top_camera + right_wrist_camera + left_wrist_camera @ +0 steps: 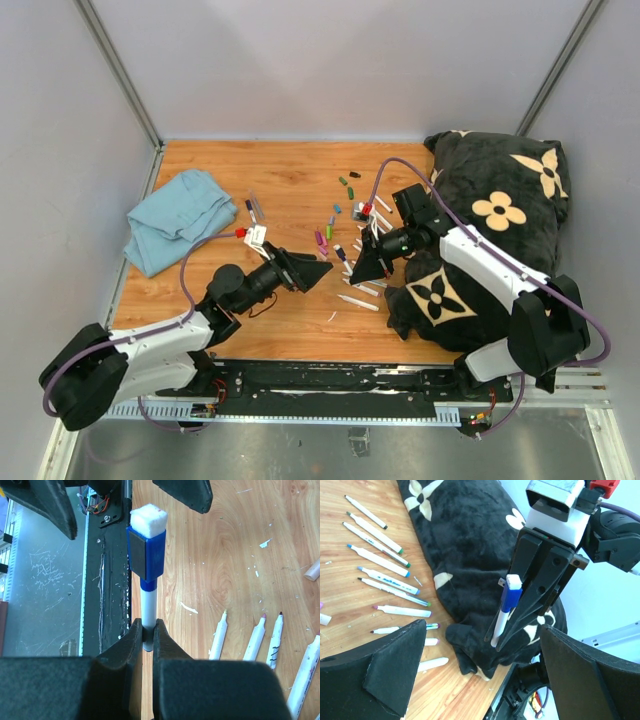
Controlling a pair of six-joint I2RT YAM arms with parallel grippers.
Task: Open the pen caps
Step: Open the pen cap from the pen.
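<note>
My left gripper should next grab only the blue pen cap to open it, while the marker's white body stays with my right gripper.
My right gripper (148,630) is shut on the lower end of a slim white marker (147,605). The marker's blue pen cap (146,555), topped with a white block, points toward my left gripper (482,645). The left gripper is open, its wide black fingers (187,492) standing on either side of the cap and apart from it. In the left wrist view the blue cap (510,596) sits on the marker just beyond my jaws. In the top view both grippers (318,268) (362,268) meet over mid-table. Several loose caps (345,183) lie farther back.
Several uncapped white markers (385,562) (358,301) lie in a row on the wooden table (290,190). A black flower-patterned blanket (500,230) fills the right side. A folded blue cloth (178,218) lies at the left. The black base rail (107,580) runs along the near edge.
</note>
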